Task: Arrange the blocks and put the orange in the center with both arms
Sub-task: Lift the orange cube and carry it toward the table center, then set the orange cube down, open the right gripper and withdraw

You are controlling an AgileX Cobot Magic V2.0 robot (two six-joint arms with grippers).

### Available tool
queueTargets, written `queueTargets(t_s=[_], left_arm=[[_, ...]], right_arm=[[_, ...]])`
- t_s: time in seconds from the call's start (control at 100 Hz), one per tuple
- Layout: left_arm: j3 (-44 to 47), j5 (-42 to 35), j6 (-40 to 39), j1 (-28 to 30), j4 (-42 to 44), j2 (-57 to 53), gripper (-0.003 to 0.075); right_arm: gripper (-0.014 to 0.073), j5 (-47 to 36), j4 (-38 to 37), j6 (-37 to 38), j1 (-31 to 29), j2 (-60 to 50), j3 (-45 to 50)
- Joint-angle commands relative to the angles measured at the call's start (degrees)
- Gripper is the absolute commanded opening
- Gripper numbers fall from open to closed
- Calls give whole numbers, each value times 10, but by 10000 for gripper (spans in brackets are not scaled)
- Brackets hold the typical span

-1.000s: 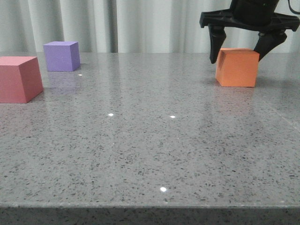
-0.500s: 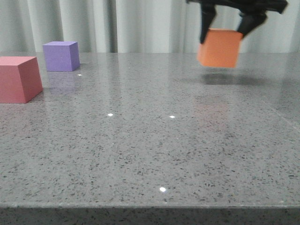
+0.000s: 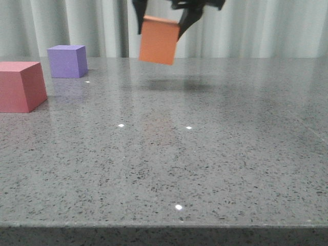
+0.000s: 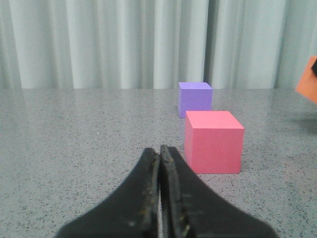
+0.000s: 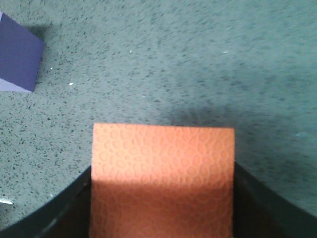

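Observation:
The right gripper needs to keep holding the orange cube until the cube's tilted lower edge comes down, because that edge is above the table.
My right gripper is shut on the orange cube and holds it tilted in the air above the far middle of the table; the cube fills the right wrist view between my dark fingers. The pink-red cube sits at the left edge, and the purple cube sits behind it. My left gripper is shut and empty, low over the table, with the pink-red cube and the purple cube ahead of it. The left gripper is out of the front view.
The grey speckled table ends at a front edge near the bottom of the front view. A pale curtain hangs behind the table. A corner of the purple cube shows in the right wrist view.
My right gripper closed on the orange cube at the right, lifted it off the table and carried it leftward to above the middle. The pink-red and purple cubes have not moved.

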Motion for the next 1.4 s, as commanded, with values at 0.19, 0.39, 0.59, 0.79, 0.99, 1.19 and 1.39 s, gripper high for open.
queueTargets(t_s=[0.19, 0.39, 0.59, 0.79, 0.99, 1.19, 1.39], left_arm=[[24, -49, -3, -1, -1, -18, -20], [24, -49, -3, -1, -1, -18, -20], [24, -49, -3, -1, -1, -18, -20], [24, -49, -3, -1, -1, -18, -20], [24, -49, -3, -1, -1, -18, -20], [24, -49, -3, -1, -1, -18, -20], [24, -49, -3, -1, -1, -18, -20]], right_arm=[[335, 28, -26, 20, 34, 61, -144], [335, 36, -40, 34, 43, 87, -162], [335, 43, -40, 38, 43, 92, -162], [451, 41, -39, 38, 43, 92, -163], [616, 28, -34, 38, 43, 92, -163], [629, 23, -27, 38, 43, 87, -163], [629, 26, -25, -33, 40, 63, -163]])
